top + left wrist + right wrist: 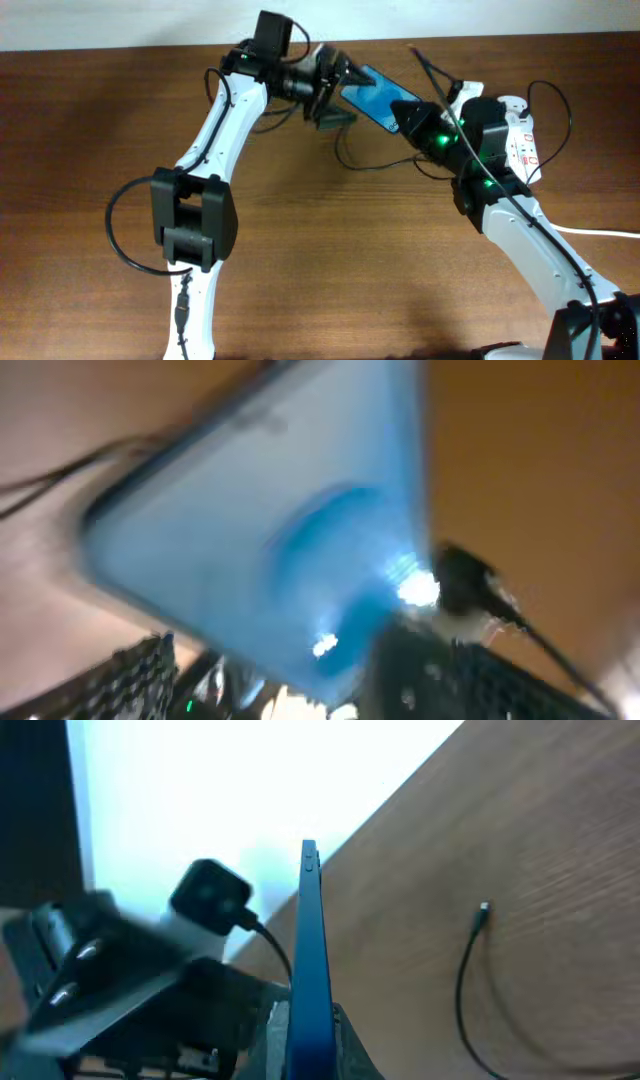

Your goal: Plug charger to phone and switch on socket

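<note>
My left gripper grabs the phone by its long side edge (353, 86) (280, 662) next, to plug in the charger, and this leaves the port end free.
The phone (378, 96), blue screen up, is held above the table at the back centre. My right gripper (410, 122) is shut on its right end; in the right wrist view the phone (312, 960) stands edge-on between those jaws (310, 1055). My left gripper (337, 92) is at the phone's left end with its jaws apart on either side. The left wrist view is blurred, and the blue phone (270, 530) fills it above the jaws (300, 695). The charger cable (365, 166) lies loose on the table, its tip (483, 907) free. The white socket strip (522, 140) lies at the right.
The socket's thick white lead (600, 232) runs off the right edge. The table's far edge and a white wall are just behind the phone. Another thin black wire (430, 68) rises over my right arm. The wooden tabletop (330, 260) spreads in front.
</note>
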{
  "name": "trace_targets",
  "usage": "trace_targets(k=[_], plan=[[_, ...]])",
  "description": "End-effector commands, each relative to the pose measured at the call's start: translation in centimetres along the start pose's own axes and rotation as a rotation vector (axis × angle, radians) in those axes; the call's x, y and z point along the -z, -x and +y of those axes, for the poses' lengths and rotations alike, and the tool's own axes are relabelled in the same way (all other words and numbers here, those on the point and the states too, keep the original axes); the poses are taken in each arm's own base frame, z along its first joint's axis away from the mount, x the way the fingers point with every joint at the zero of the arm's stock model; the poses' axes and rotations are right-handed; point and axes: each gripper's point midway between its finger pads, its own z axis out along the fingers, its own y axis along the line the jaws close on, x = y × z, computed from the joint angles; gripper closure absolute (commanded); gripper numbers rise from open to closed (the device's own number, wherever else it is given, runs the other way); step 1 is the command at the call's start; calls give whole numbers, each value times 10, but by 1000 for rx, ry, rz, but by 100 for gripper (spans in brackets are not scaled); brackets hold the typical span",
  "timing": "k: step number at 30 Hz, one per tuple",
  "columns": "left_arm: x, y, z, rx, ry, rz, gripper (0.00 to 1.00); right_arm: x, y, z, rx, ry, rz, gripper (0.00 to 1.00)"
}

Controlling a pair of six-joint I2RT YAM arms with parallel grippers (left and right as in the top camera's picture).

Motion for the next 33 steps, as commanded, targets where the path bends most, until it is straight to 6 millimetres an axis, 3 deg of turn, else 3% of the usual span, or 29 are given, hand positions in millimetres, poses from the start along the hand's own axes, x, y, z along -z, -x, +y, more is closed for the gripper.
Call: trace_targets(k=[1, 3, 5, 10, 13, 15, 17, 19, 22, 25, 29, 30, 31, 33], plan=[[8, -20, -41, -177, -189, 138, 12, 9, 29, 19, -299, 40, -125, 96], [7, -16, -38, -176, -172, 118, 13, 9, 34, 16, -494, 41, -166, 96], [6, -12, -36, -179, -156, 96, 13, 7, 34, 27, -623, 84, -196, 96], [4, 6, -25, -110, -77, -3, 22, 0, 14, 43, -657, 102, -226, 96], [5, 17, -41, -109, -113, -35, 27, -4, 6, 45, -648, 92, -266, 96], [6, 21, -50, -131, -134, -49, 35, -7, 5, 40, -649, 76, -273, 96], [6, 25, -51, -142, -130, -71, 52, -13, 3, 33, -650, 60, -273, 96], [2, 28, -49, -141, -114, -94, 57, -17, 3, 33, -649, 75, -272, 96], [-9, 32, -47, -116, -81, -138, 57, -27, -7, 34, -661, 85, -254, 96], [-9, 42, -44, -12, -66, -189, 66, -30, -13, 36, -657, 86, -243, 96], [-8, 44, -43, -4, -61, -202, 74, -31, -15, 38, -656, 89, -237, 96], [-8, 44, -43, -4, -61, -202, 79, -31, -18, 39, -654, 89, -232, 96], [-8, 44, -43, -4, -61, -201, 100, -31, -19, 39, -654, 89, -230, 96], [-9, 43, -43, -5, -64, -195, 100, -31, -19, 39, -653, 89, -230, 96]])
